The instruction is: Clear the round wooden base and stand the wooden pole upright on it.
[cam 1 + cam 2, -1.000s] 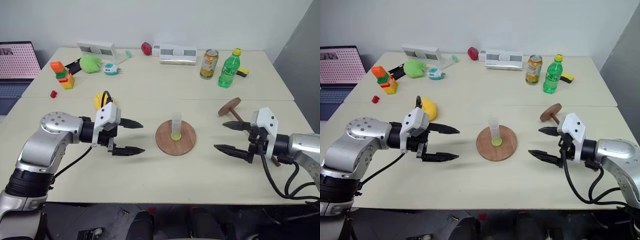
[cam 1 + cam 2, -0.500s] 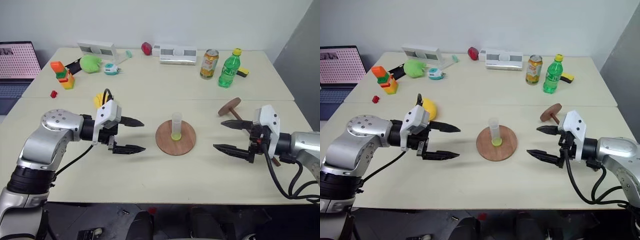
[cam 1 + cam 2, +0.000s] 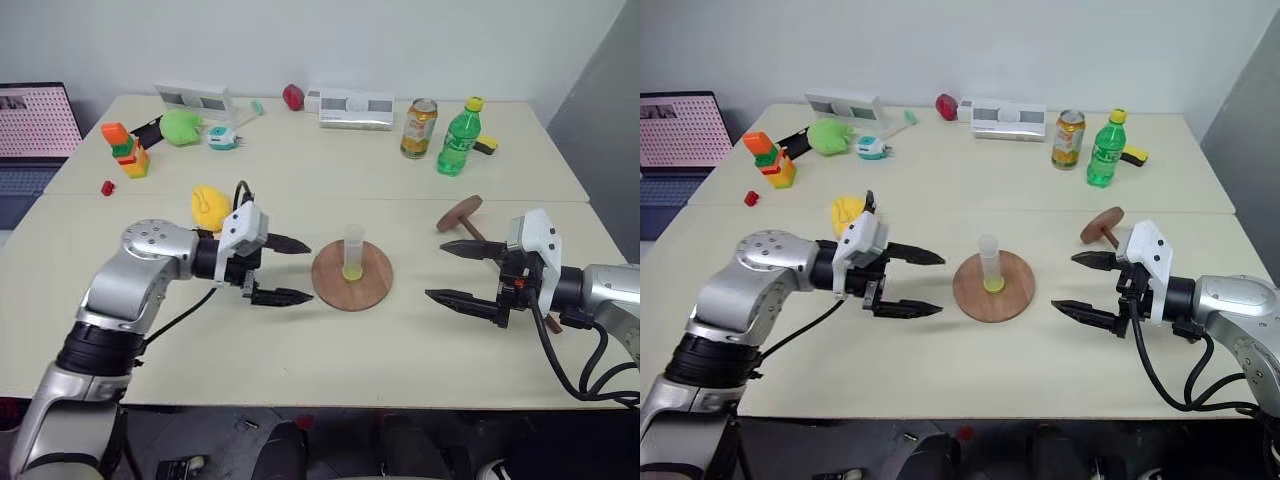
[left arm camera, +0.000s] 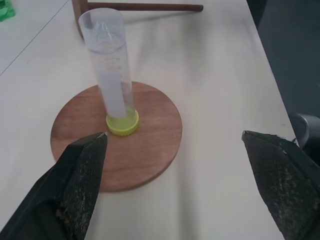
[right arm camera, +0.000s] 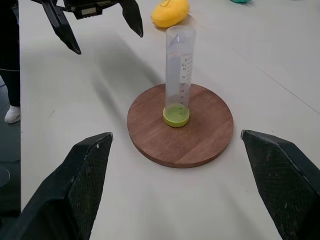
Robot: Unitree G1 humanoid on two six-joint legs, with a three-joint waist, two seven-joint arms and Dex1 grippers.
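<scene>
The robot's right gripper will next grab the wooden pole by its rod (image 3: 476,234), to stand the pole upright on the round base.
The round wooden base (image 3: 372,286) lies flat mid-table, and a clear plastic tube (image 3: 352,248) with a yellow-green bottom stands upright on its centre. The wooden pole (image 3: 459,213) lies on its side at the right, disc end toward the base, its rod running behind my right hand. My left gripper (image 3: 311,271) hovers open just left of the base, one finger behind the other, holding nothing. My right gripper (image 3: 434,269) is open to the right of the base, also holding nothing. The left wrist view shows the base (image 4: 150,145), the tube (image 4: 107,65) and the pole (image 4: 145,7) beyond.
A yellow object (image 3: 208,205) lies behind my left hand. Along the far edge stand a can (image 3: 418,127), a green bottle (image 3: 457,138), white boxes (image 3: 355,107), a green toy (image 3: 180,127) and orange-green blocks (image 3: 125,150). A laptop (image 3: 35,130) sits at far left.
My left gripper has moved right, from a hand's width away to just beside the base, still open. The right gripper has stayed in place.
</scene>
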